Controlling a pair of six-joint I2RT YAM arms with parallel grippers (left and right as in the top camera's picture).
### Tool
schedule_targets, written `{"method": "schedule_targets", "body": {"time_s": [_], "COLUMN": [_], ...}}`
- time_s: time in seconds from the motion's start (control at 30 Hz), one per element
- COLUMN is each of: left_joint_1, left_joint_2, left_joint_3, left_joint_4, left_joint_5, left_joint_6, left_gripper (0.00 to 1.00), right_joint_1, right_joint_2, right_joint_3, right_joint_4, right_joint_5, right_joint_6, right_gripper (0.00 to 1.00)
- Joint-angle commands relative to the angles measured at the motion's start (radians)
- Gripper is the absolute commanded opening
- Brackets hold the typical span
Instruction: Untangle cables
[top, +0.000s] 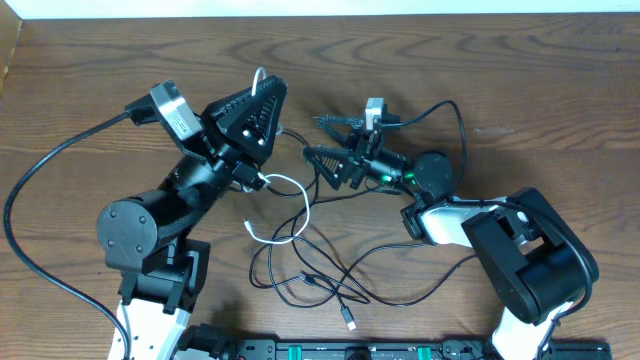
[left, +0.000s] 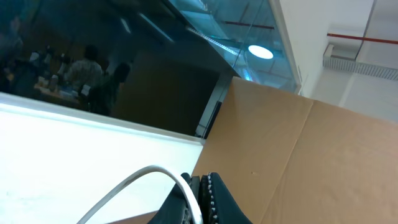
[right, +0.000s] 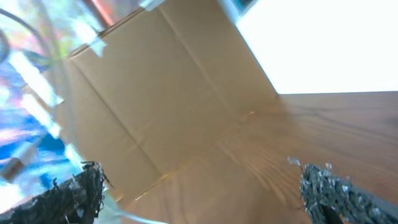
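Observation:
My right gripper will next grab the white cable close beside my left gripper's fingers to take it over and put it down off to the right, leaving the black cables on the tabletop.
My left gripper (top: 262, 92) is tilted upward and shut on the white cable (top: 288, 186). The cable arcs over its tip and runs down to the table in a loop. In the left wrist view the white cable (left: 140, 180) is pinched between the shut jaws (left: 200, 190). Several thin black cables (top: 312, 272) lie tangled at the front centre of the table, one ending in a small plug (top: 350, 322). My right gripper (top: 318, 138) is open beside the left one, well above the table. In the right wrist view its jaws (right: 205, 190) stand wide apart with nothing between them.
A brown cardboard box (right: 155, 93) stands at the table's left edge and also shows in the left wrist view (left: 311, 162). Thick black arm wires (top: 30, 200) (top: 460, 130) curve along the left side and behind the right arm.

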Motion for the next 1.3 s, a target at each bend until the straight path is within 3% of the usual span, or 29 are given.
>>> {"method": "schedule_targets", "body": {"time_s": [0.0,0.4,1.17,1.2,1.27], "left_joint_1": [0.006,-0.001,-0.168,-0.185,-0.214], "left_joint_2": [-0.008,0.014,0.173,0.173,0.174], "left_joint_3": [0.026,0.026,0.026,0.026,0.026], "left_joint_4": [0.006,-0.191,-0.180,-0.178,-0.160], "left_joint_5": [0.023,0.090,0.103,0.103,0.103], "left_joint_6": [-0.005,-0.005,-0.043,-0.043,-0.043], "left_gripper": [0.07,0.07,0.07,0.07,0.07], "right_joint_1": [-0.001,0.045,0.084,0.083,0.083], "right_joint_2": [0.001,0.000,0.000,0.000,0.000], "right_joint_3": [0.003,0.039,0.055,0.055,0.055], "right_joint_4": [0.037,0.036,0.015,0.006,-0.020], "right_joint_5": [-0.026,-0.017,0.011,0.019,0.032], "right_joint_6": [0.119,0.126,0.078,0.071,0.056], "right_gripper": [0.99,0.99,0.99,0.98,0.80]}}
